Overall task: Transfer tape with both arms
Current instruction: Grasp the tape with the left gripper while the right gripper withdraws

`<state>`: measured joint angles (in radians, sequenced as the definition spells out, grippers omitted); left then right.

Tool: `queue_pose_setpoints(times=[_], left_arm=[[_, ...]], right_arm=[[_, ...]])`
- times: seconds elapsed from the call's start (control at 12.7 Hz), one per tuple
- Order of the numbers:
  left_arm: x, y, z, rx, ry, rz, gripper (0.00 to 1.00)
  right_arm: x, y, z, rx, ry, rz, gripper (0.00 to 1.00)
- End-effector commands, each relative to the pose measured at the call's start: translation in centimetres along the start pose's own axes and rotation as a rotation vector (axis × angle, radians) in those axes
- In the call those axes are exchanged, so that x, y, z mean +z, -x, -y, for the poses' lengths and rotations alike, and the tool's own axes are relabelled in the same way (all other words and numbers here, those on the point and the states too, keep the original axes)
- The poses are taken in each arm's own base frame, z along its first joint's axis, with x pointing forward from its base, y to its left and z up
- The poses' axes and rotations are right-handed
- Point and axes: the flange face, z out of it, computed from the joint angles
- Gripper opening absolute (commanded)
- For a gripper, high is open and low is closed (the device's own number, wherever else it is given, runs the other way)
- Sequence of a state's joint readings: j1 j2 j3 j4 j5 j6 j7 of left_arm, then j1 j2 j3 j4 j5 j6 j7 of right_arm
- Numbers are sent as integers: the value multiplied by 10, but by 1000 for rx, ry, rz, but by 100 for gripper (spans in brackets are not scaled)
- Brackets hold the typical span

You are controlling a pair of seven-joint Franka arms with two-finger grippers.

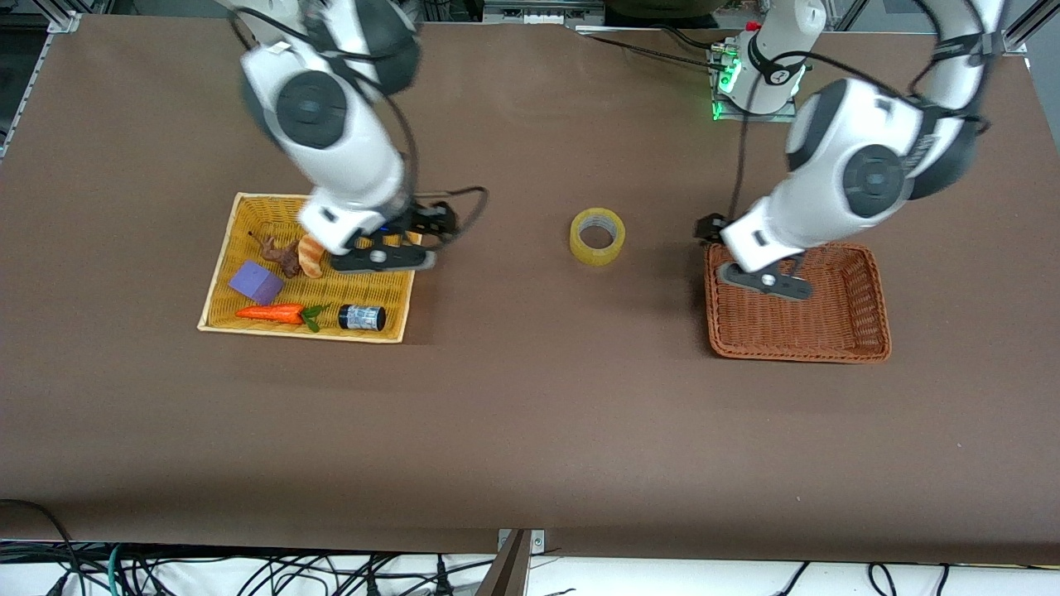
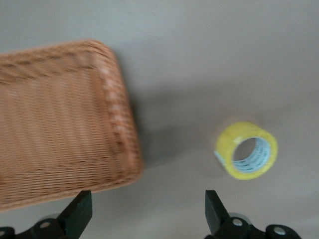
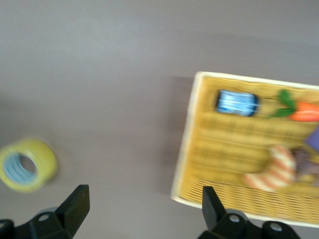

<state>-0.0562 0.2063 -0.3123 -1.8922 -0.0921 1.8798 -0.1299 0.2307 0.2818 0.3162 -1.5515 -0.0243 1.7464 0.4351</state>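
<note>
Next, my left gripper pinches the tape by its ring wall (image 1: 578, 243), to transfer the tape into the brown basket (image 1: 828, 324).
The tape (image 1: 596, 237), a translucent yellowish ring, lies flat on the brown table midway between the two baskets. My right gripper (image 1: 383, 258) hangs open and empty over the edge of the yellow basket (image 1: 389, 291) that faces the tape. My left gripper (image 1: 766, 281) hangs open and empty over the edge of the brown basket (image 1: 828, 324) that faces the tape. In the left wrist view the tape (image 2: 246, 150) lies apart from the open gripper (image 2: 147, 215). In the right wrist view the tape (image 3: 27, 165) also lies off to one side of the open gripper (image 3: 143, 208).
The yellow basket (image 3: 224, 144) holds a purple block (image 1: 256, 281), a carrot (image 1: 273, 313), a dark jar with a blue-white label (image 1: 362, 317), a striped bread piece (image 1: 311, 255) and a brown figure (image 1: 281, 252). The brown basket (image 2: 55, 124) holds nothing.
</note>
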Motion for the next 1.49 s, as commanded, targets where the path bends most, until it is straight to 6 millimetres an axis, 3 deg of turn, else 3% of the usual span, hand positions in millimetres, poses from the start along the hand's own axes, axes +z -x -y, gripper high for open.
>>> queue_pose_setpoints(times=[0.0, 0.24, 0.39, 0.55, 0.71, 0.79, 0.86, 0.94, 1.18, 1.41], left_arm=[[56, -11, -31, 0, 36, 55, 100], [116, -15, -84, 11, 45, 76, 99], [154, -8, -106, -20, 22, 53, 97], [192, 1, -121, -14, 28, 16, 93], [214, 4, -121, -13, 31, 24, 86], [222, 7, -127, 11, 14, 33, 73], [227, 9, -130, 33, -2, 35, 38], [226, 8, -130, 31, -2, 37, 3], [195, -4, -106, -17, -28, 87, 0], [120, -17, -74, -41, -126, 178, 0]], right_arm=[[-28, 21, -84, -115, 5, 15, 100], [-48, 25, -163, -221, 17, 29, 100], [-59, 31, -197, -257, 17, 30, 100], [-64, 33, -211, -242, 20, 22, 100], [-64, 32, -218, -226, 22, 23, 100], [-64, 32, -218, -226, 22, 23, 100], [-64, 32, -220, -221, 22, 23, 100], [-65, 32, -230, -210, 14, 23, 100], [-63, 33, -235, -205, 16, 30, 100], [-63, 33, -234, -209, 18, 30, 100]])
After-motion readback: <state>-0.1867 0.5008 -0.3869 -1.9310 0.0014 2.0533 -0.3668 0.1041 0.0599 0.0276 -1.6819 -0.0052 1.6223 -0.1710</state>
